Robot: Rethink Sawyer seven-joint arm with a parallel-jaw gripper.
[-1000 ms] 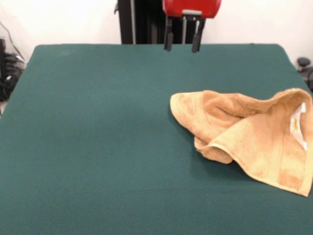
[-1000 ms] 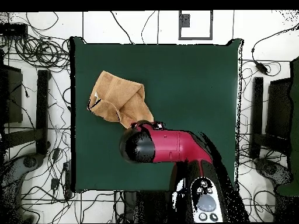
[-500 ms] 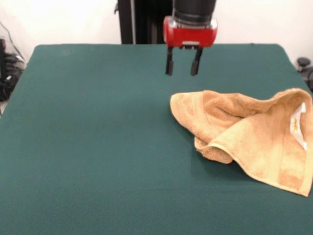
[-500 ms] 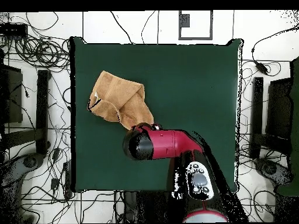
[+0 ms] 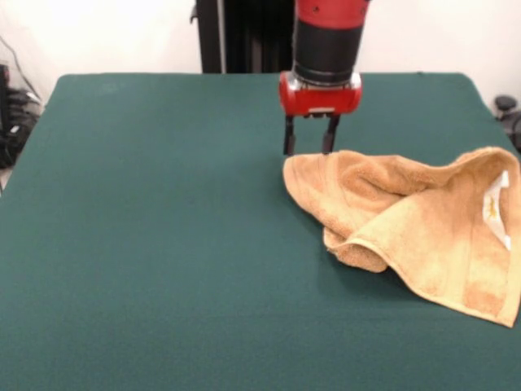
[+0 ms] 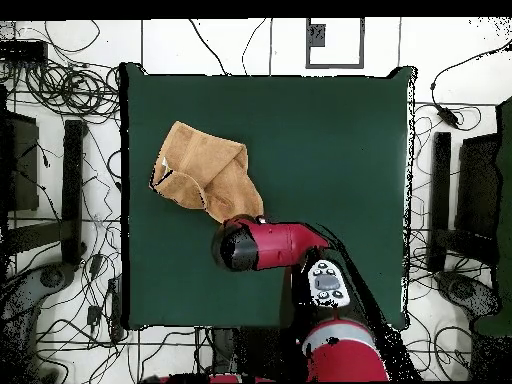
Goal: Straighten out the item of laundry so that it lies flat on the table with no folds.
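The crumpled towel needs to be dragged into open space so it can be flattened. My gripper should grab it next by its banded corner opposite the white label.
The tan-orange towel [image 5: 407,220] lies crumpled on the right side of the green table [image 5: 163,244], folded over itself with a raised ridge and a white label [image 5: 494,208] near its right edge. In the overhead view the towel [image 6: 200,175] sits at the table's [image 6: 330,150] upper left. My gripper [image 5: 308,147] hangs open, its two dark fingers straddling the towel's far left corner, tips at the cloth's edge. The red arm [image 6: 270,246] covers that corner from above.
Cables and stands crowd the floor around the table in the overhead view. The towel's right side reaches the picture's right edge in the front view. Bare green felt spreads left of and in front of the towel.
The gripper has come down from the top edge toward the table and shifted slightly right, now reaching the towel's far left corner. The towel has not moved.
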